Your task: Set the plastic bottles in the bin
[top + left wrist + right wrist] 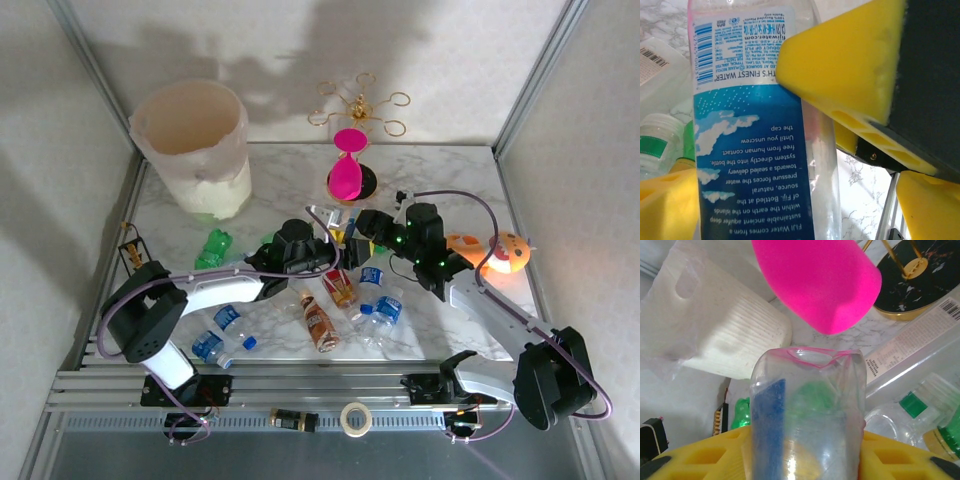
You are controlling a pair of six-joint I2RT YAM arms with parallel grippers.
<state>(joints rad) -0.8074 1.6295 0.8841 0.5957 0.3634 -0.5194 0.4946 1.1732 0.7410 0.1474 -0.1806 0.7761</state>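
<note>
My fingers are on either side of the bottle's blue label, level with the label's lower text. I should close my left gripper on the bottle now.
A clear plastic bottle with a blue label (pixel 335 224) hangs over the middle of the table between both arms. My right gripper (pixel 354 228) is shut on it, its yellow pads pressing both sides of the bottle (pixel 805 410). My left gripper (pixel 320 240) stands open around the same bottle (pixel 755 150), with a clear gap to its right pad (pixel 930 205). The right gripper's yellow finger (pixel 850 65) touches the bottle from the upper right. More bottles lie below: a green one (pixel 213 247), a brown one (pixel 318 322), a red-labelled one (pixel 340 288) and clear blue-capped ones (pixel 225 325). The cream bin (pixel 232 120) stands at the back left.
A pink hourglass shape hangs from the black-based gold stand just behind the grippers, close to the held bottle (pixel 820 280). An orange plush toy (pixel 495 250) lies at the right. A gold wire stand (pixel 358 105) is at the back. A tape roll (pixel 354 418) sits on the front rail.
</note>
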